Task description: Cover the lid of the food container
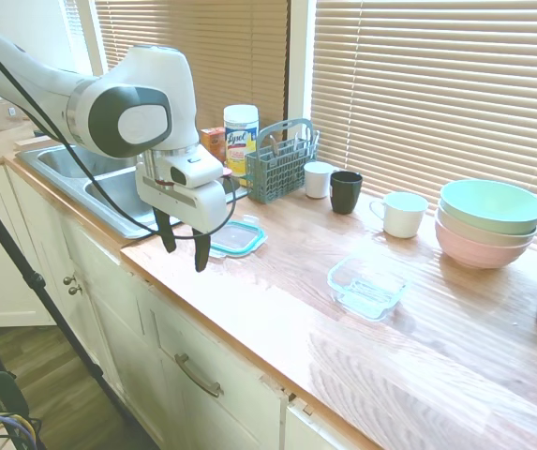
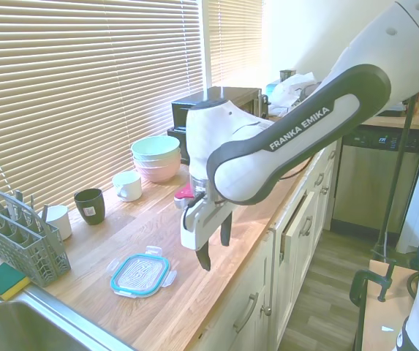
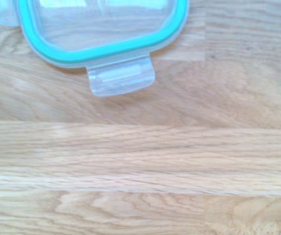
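Observation:
The lid has a teal-rimmed edge, and my gripper needs to grab the lid by its teal-rimmed edge (image 1: 236, 250) next. Then it can cover the food container (image 1: 367, 286).
The lid (image 1: 238, 236) lies flat on the wooden counter (image 1: 277, 309): clear plastic with a teal rim and snap tabs. It also shows in the second exterior view, lid (image 2: 140, 275), and in the wrist view, where the lid (image 3: 101, 34) has one tab (image 3: 120, 78) pointing out. The food container (image 1: 367, 286), a shallow clear dish, rests further along the counter, apart from the lid. My gripper (image 1: 185, 255) hangs open and empty above the counter's front edge, just beside the lid. From the other side my gripper (image 2: 214, 250) hides the container.
Stacked mint and pink bowls (image 1: 488, 220), a white mug (image 1: 401, 214), a black mug (image 1: 346, 191) and a white cup (image 1: 318, 178) line the window side. A grey cutlery basket (image 1: 279, 161) and wipes canister (image 1: 241, 136) stand near the sink (image 1: 99, 183). A sponge (image 2: 3, 280) lies beside the basket.

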{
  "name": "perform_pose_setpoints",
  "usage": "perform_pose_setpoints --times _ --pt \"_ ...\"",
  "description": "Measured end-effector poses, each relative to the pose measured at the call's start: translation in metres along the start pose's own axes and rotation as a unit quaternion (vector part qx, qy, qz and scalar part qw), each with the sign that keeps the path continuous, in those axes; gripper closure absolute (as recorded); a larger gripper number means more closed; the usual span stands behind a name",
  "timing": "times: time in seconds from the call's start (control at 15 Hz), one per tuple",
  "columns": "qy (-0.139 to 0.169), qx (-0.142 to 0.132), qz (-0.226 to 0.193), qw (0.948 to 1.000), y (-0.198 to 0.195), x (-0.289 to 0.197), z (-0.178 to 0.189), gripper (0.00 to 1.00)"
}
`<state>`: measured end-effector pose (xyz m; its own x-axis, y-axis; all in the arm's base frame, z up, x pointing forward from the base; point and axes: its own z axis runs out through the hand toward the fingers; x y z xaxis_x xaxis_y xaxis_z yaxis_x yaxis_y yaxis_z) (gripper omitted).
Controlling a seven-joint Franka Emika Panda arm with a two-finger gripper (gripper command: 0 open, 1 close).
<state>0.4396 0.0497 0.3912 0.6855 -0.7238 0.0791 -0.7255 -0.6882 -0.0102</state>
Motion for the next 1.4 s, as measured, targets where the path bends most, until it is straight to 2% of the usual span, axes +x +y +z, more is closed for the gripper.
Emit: perform_pose_setpoints --times 0.8,1.2,1.4 --pt "0.062 -0.031 -0.011 0.9975 -0.122 -0.041 -0.032 0.0" --pt "0.095 -0.058 -0.01 0.9938 -0.182 -0.061 -0.021 0.0" --pt "0.102 -0.074 -0.004 0.992 -0.2 -0.058 -0.004 0.0"
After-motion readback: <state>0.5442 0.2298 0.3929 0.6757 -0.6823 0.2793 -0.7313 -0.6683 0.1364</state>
